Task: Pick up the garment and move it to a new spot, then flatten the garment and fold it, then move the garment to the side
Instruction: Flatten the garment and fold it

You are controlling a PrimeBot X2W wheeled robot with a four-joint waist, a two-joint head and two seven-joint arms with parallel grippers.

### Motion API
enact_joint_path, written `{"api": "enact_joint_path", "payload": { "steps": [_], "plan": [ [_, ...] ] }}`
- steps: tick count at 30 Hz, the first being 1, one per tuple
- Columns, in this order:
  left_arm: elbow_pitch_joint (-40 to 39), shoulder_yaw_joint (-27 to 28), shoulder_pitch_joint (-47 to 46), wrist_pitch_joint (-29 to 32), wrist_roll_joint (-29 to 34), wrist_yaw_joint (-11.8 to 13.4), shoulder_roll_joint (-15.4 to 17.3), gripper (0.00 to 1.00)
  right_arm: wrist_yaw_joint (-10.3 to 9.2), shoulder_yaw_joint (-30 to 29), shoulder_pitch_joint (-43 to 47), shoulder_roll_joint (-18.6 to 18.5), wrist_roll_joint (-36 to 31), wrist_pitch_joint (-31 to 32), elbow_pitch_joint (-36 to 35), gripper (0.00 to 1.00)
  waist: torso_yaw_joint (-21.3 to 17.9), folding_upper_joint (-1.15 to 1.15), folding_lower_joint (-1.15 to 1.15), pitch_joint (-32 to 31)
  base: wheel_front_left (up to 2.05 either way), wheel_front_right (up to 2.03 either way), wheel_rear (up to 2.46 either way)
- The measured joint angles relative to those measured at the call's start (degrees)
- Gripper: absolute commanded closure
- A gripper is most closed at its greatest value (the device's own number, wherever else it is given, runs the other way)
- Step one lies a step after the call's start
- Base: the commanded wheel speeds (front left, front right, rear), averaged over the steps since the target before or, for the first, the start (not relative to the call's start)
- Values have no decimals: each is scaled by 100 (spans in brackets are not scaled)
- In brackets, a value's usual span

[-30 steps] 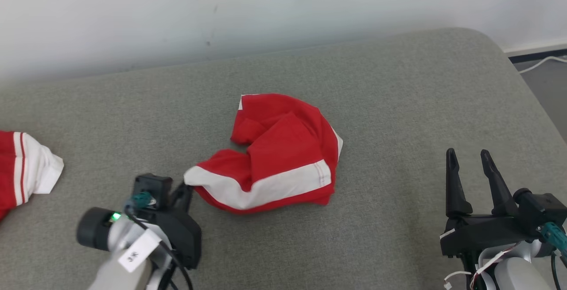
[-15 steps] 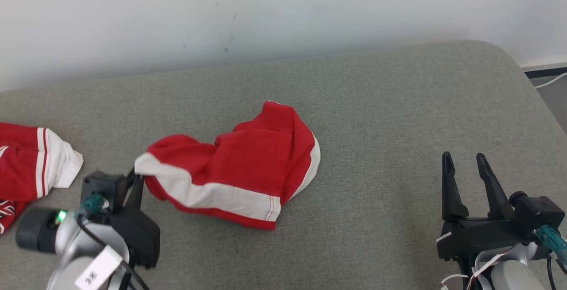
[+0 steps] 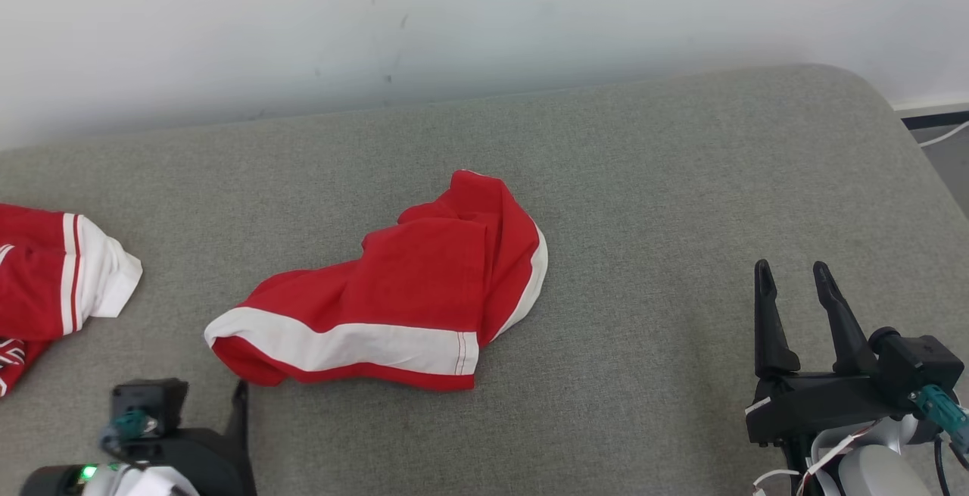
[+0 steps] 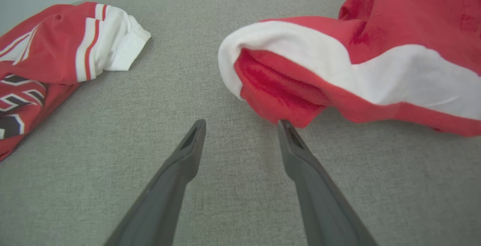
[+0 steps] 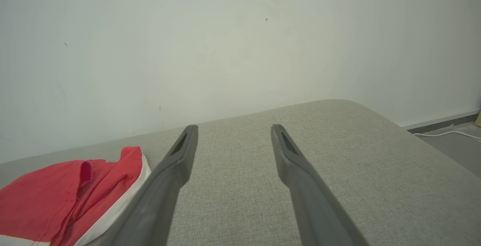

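I should next use my left gripper to grab the garment's banded corner [image 4: 252, 65], which stands up in an open fold [image 4: 275, 81] while the rest lies slack.
The garment [image 3: 409, 299] is red with a wide white band and lies crumpled in the middle of the grey cushioned surface [image 3: 681, 178]. In the left wrist view its banded corner [image 4: 263, 69] lies just beyond my left gripper [image 4: 242, 124], which is open with nothing between its fingers; the right fingertip [image 4: 287, 129] is close under the red hem. In the head view one left finger [image 3: 241, 413] shows at the lower left, below the garment's left end. My right gripper [image 3: 790, 266] stands open at the lower right, well clear of the cloth, and its own view shows the right gripper [image 5: 233, 127] holding nothing.
A second red and white garment [image 3: 53, 276] lies at the left edge, also seen as the striped garment [image 4: 56, 50]. A pale wall runs behind the surface. The surface's rounded right end drops to floor with a white cable [image 3: 942, 132].
My left gripper dragged the garment's white-banded corner to the left, then opened and let it go and drew back toward me. The cloth now lies flatter. The right arm stayed put.
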Motion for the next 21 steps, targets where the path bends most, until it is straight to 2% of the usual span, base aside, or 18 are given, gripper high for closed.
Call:
{"api": "enact_joint_path", "payload": {
  "steps": [4,6,11,16,21],
  "plan": [
    [-207,394,72,-197,16,0,-129,0,0,0,-3,-2,0,-1,3,0,13,0,0,-4,0,0,0],
    [-415,628,91,-472,49,1,-275,0,0,-12,-4,-12,0,-1,14,0,28,0,0,-18,0,0,0],
    [-968,801,89,-1218,92,1,-525,0,3,7,-6,-23,-1,-1,57,0,99,0,0,-102,0,0,0],
    [-1292,768,260,-1855,76,1,-725,0,77,187,-10,56,-7,-1,129,0,152,0,0,-230,0,0,0],
    [-1252,563,678,-2352,97,1,-835,0,142,346,3,158,-8,-1,246,0,190,0,0,-398,0,0,0]
  ]
}}
